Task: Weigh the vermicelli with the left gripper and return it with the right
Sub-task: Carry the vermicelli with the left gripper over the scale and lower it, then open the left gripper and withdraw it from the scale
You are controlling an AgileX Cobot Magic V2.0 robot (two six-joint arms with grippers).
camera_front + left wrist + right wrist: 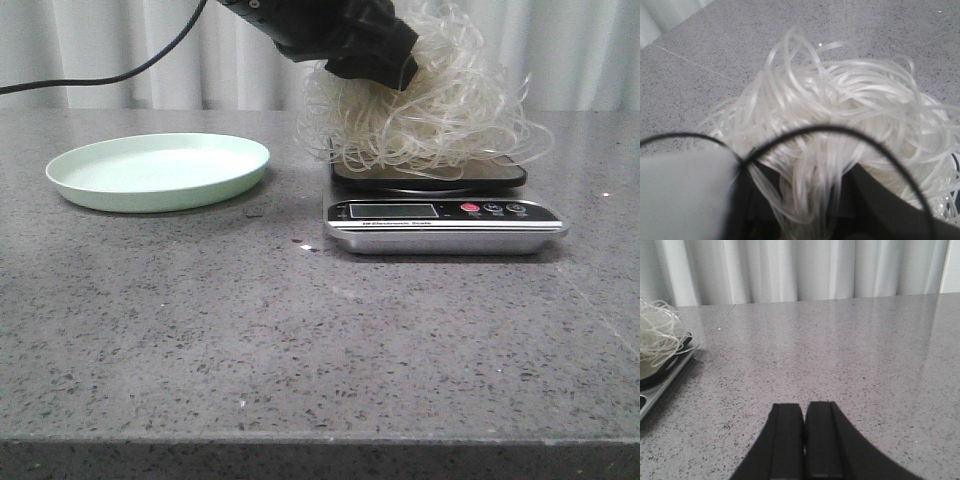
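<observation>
The vermicelli in the left gripper is over the black platform of the scale and would lie there, so the left gripper should open now.
The vermicelli is a fluffy whitish tangle resting on the black platform of a kitchen scale. My left gripper comes in from above at the mound's upper left and is shut on a bunch of strands. In the left wrist view the vermicelli fills the middle and right, and strands run down between the dark fingers of my left gripper. My right gripper is shut and empty, low over bare table to the right of the scale. The edge of the vermicelli shows in the right wrist view.
An empty pale green plate lies on the grey speckled table to the left of the scale. A black cable hangs from the left arm and crosses the left wrist view. White curtains stand behind the table.
</observation>
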